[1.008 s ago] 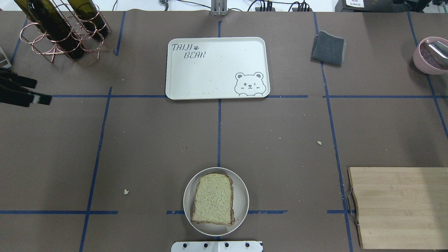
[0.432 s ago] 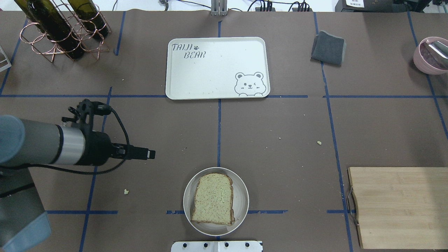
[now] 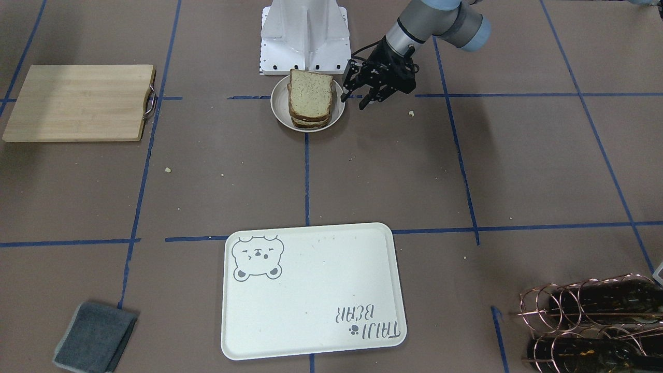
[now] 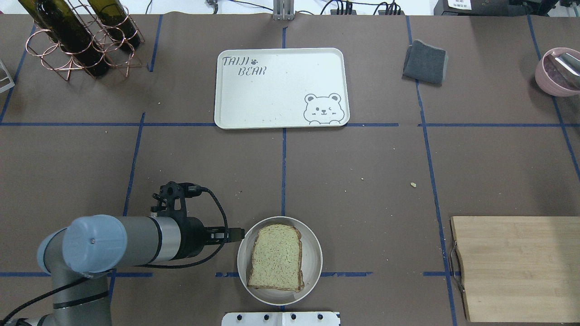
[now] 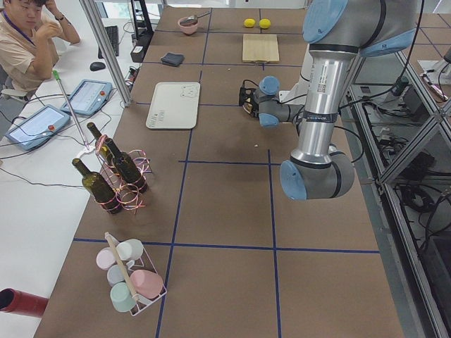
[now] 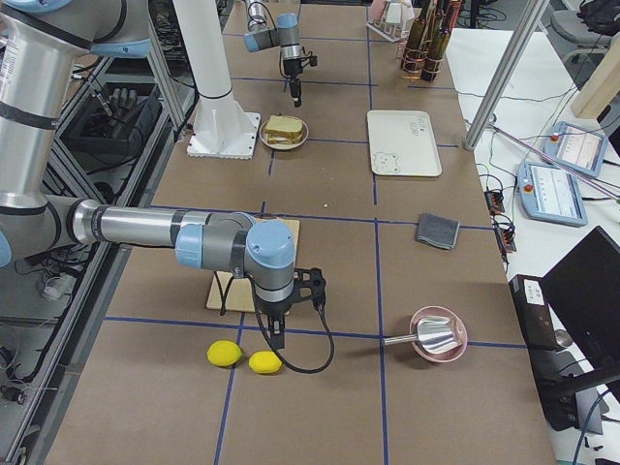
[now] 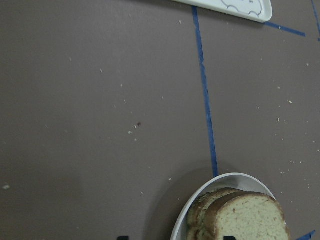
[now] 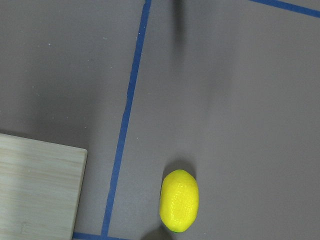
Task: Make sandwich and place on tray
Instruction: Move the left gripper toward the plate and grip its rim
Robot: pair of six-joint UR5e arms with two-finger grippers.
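Note:
My left gripper is meant to pinch the bowl by its bare rim (image 3: 342,102) (image 7: 186,209) next, because bread slices are loose and stacked inside the round beige bowl.
A stack of tan speckled bread slices (image 4: 276,256) with dark crust lies in a round beige bowl (image 4: 313,246) near the robot's base. It also shows in the front view (image 3: 310,93) and the left wrist view (image 7: 247,217). No fried egg shows. My left gripper (image 3: 353,102) is open and empty, low beside the bowl's rim, on the left in the overhead view (image 4: 238,234). The cream tray (image 4: 281,88) with the bear drawing lies bare at the table's far middle. My right gripper (image 6: 278,334) hangs far off by two lemons; I cannot tell if it is open.
A wooden cutting board (image 4: 516,267) lies at the near right. A grey cloth (image 4: 425,62) and a pink bowl (image 4: 555,72) are at the far right. A copper rack with wine bottles (image 4: 81,40) stands far left. A yellow lemon (image 8: 179,200) lies under the right wrist.
My left arm has come in from the left edge and moved right and toward the robot, to the bowl's left rim. The bread, bowl and tray have not moved.

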